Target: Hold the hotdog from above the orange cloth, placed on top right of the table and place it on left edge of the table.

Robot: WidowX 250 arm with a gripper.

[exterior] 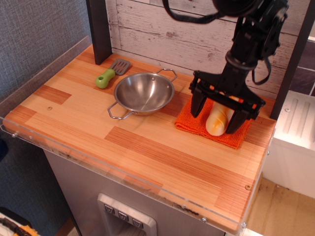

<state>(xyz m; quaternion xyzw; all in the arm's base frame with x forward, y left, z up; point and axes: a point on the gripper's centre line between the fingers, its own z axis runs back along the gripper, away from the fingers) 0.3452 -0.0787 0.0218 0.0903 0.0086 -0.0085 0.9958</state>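
My gripper grips the hotdog by the long sides of its bun point(220, 116) next. Then it carries the cream hotdog off the orange cloth point(189, 120).
The cream hotdog point(216, 123) lies on the bright orange cloth point(189, 120) at the right rear of the wooden table point(147, 152). My black gripper point(217, 118) has come down from above and is open, one finger on each side of the hotdog, tips at or near the cloth. The fingers do not press on the bun. The gripper body hides the far half of the hotdog.
A steel bowl point(144, 93) with wire handles stands just left of the cloth. A green-handled spatula point(110, 73) lies behind it near a dark post point(99, 29). A clear acrylic rim point(123, 177) runs along the table's front and right edges. A white cabinet point(295, 142) stands to the right.
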